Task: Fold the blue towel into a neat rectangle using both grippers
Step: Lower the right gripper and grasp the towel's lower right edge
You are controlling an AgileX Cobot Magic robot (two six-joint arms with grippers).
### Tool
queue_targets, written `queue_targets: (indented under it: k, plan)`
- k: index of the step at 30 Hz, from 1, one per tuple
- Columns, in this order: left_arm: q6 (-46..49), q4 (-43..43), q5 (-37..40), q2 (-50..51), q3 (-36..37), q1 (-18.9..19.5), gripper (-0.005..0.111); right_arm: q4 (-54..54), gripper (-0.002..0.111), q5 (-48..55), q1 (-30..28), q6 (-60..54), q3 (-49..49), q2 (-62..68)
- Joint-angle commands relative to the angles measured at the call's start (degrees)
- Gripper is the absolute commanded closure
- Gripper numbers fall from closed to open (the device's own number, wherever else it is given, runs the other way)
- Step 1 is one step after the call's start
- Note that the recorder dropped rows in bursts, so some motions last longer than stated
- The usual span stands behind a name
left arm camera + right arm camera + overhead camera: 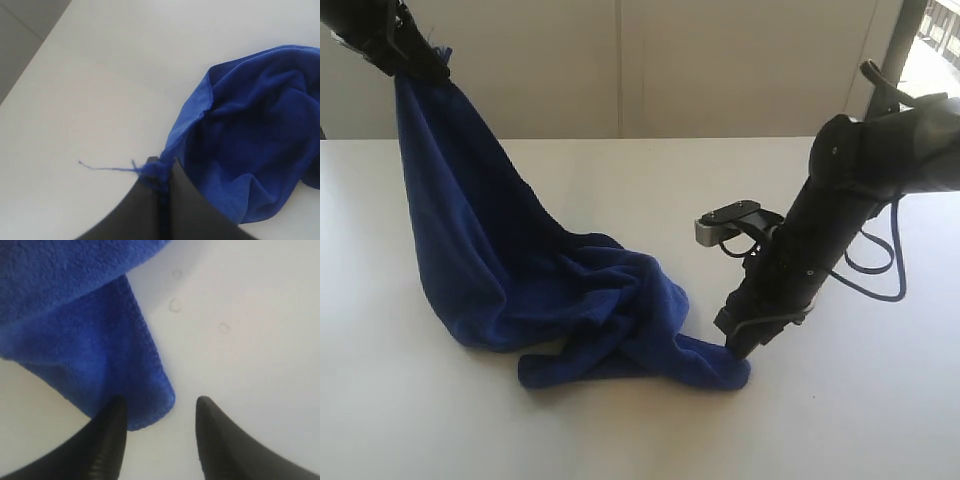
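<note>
The towel's rounded corner sticks out, and my right gripper should pinch the towel by it next. The rest of the blue towel (510, 260) hangs from my left gripper down to the table, where part of it lies crumpled.
The blue towel (510, 260) hangs from my left gripper (420, 62) at the upper left and trails down into a crumpled heap on the white table (620, 430). In the left wrist view my left gripper (161, 172) is shut on a towel corner (152, 170), with a loose thread sticking out. My right gripper (738, 350) stands low at the towel's right end (720, 368). In the right wrist view it (159, 405) is open, with a rounded towel corner (145, 400) lying between its fingertips, close to one finger (112, 425).
The table's far edge meets a pale wall (620, 138). A black cable (880, 270) loops beside the right arm. A small grey-white block (725, 220) sticks out from the right wrist. Faint round marks (175, 305) dot the tabletop.
</note>
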Motion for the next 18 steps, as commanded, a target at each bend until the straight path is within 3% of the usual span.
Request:
queue_targets:
  k: [1,18]
  plan:
    - [0.25,-1.17,5.07,-0.25,0.24,0.19,0.107,-1.39,0.066,-1.32,0.93,0.73,-0.23,-0.1]
    - [0.39,-1.45,5.07,-0.25,0.24,0.19,0.107,-7.14,0.066,-4.01,4.94,6.81,-0.01,2.02]
